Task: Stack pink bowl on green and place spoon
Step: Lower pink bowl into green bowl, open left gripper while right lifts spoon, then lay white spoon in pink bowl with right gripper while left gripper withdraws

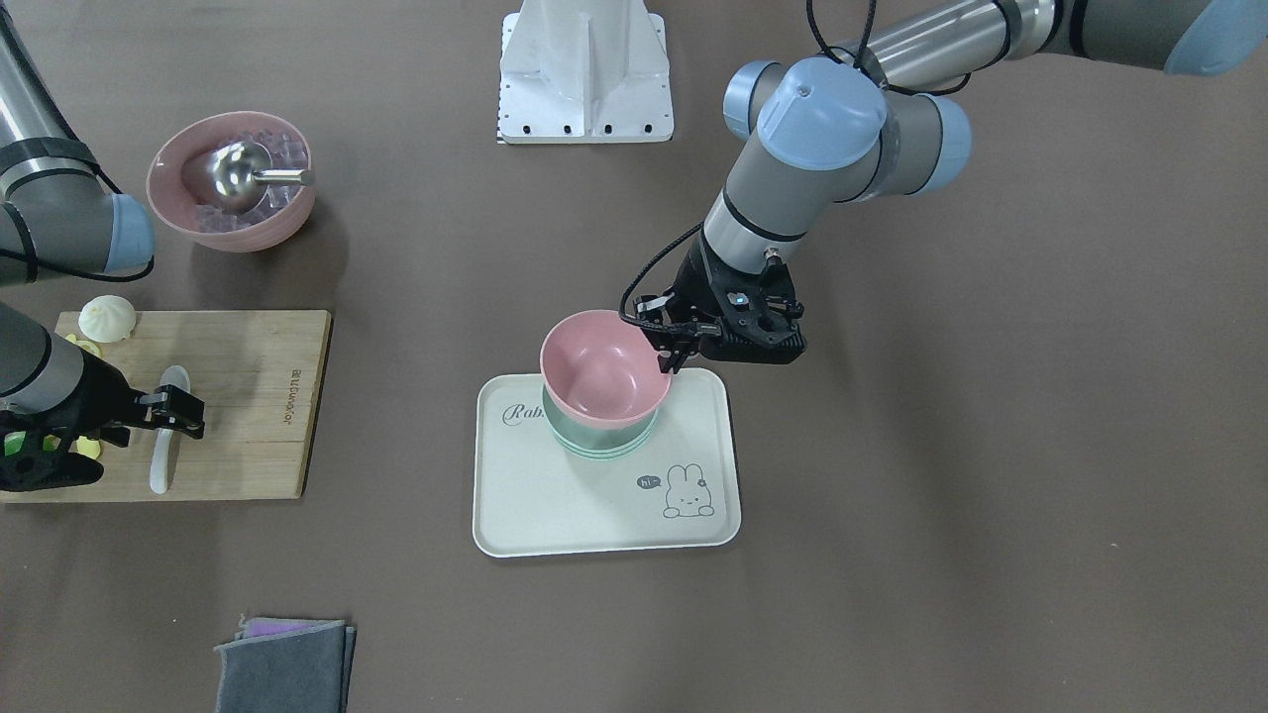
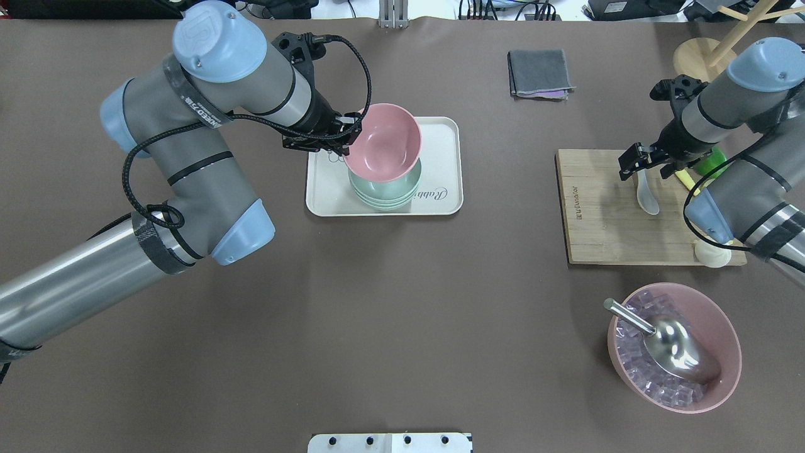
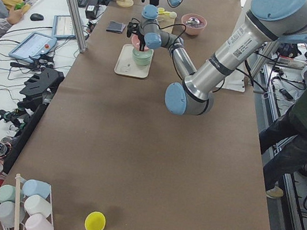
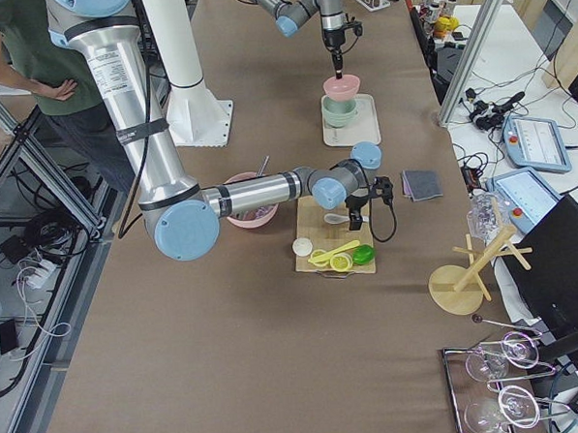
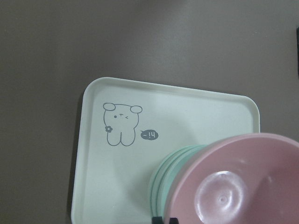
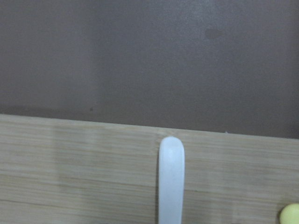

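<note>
Next, my right gripper grabs the white spoon's handle [image 1: 161, 465] to place the spoon in the stacked pink bowl [image 1: 603, 366].
My left gripper holds the pink bowl [image 1: 604, 371] [image 2: 383, 141] just above the green bowl stack [image 1: 604, 446] [image 2: 383, 192] on the white rabbit tray [image 1: 555, 505] [image 2: 324, 189]. My left gripper [image 1: 666, 355] [image 2: 348, 139] is shut on the pink bowl's rim; the left wrist view shows the pink bowl [image 5: 238, 186] over the green ones [image 5: 166, 175]. The white spoon [image 1: 161, 460] [image 2: 648, 198] [image 6: 171, 186] lies on the wooden board [image 1: 248, 416] [image 2: 604, 220]. My right gripper [image 1: 178, 414] [image 2: 643, 165] is open, low over the spoon's handle.
A larger pink bowl of ice cubes with a metal scoop [image 1: 233, 183] [image 2: 673, 346] stands near the board. A white bun [image 1: 107, 317] and yellow and green items lie at the board's edge. A folded grey cloth [image 1: 282, 663] [image 2: 539, 73] lies on the table.
</note>
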Tool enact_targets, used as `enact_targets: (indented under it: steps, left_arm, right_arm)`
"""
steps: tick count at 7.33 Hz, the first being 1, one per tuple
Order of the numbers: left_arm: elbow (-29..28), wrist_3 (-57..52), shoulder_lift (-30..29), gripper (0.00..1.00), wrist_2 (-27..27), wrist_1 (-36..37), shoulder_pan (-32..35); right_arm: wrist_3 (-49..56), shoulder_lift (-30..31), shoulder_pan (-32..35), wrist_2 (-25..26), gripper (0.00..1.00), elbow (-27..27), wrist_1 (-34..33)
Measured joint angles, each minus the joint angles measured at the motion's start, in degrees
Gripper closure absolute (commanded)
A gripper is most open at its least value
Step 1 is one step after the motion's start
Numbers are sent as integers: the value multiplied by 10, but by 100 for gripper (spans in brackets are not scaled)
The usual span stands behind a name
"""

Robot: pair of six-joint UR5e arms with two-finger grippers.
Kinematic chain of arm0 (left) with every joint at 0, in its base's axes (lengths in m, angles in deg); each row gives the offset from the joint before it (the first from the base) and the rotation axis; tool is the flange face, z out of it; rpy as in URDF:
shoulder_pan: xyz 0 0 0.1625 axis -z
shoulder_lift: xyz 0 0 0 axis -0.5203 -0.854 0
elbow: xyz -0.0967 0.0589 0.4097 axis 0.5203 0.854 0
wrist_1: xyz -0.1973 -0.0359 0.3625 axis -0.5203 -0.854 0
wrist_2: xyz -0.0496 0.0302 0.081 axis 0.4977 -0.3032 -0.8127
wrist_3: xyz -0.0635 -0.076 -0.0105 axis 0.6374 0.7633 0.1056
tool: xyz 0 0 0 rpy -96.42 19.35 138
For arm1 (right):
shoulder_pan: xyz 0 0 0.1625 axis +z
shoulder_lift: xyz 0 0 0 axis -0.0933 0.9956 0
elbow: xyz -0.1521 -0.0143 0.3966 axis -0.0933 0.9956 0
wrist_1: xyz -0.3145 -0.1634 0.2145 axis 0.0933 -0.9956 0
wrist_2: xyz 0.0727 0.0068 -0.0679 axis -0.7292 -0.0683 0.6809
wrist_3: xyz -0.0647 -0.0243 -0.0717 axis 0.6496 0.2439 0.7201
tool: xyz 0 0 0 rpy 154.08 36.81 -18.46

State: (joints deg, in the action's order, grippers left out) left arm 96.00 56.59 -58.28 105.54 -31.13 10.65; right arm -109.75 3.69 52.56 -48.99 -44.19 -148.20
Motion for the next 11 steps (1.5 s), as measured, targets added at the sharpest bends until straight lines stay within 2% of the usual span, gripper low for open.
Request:
enact_targets:
  steps: [1,2,3,5,7,8,11]
  left_arm:
    - [-2,0,-2,100,-2,0,-2]
    - [-7,0,-3,100,-3,-3,-2]
    - [-11,-1,-3,3,-4,-7,-2]
    - [-19,-4,-2,2,-24,-20,-7]
    - [-5,-6,12,2,-28,-30,-6]
    - [31,-9,48,2,-14,-31,1]
    - [154,-92,202,2,65,-32,65]
  right_arm:
    - [-1,0,0,0,73,0,0]
    - [-2,1,0,-1,100,0,-1]
    - [-5,0,0,-1,100,0,-1]
    - [-8,-4,0,-14,100,0,-1]
    - [-13,-16,13,-49,100,-3,-2]
    - [-35,-37,19,-61,100,-4,-3]
    - [-240,-157,-16,-59,100,-8,-4]
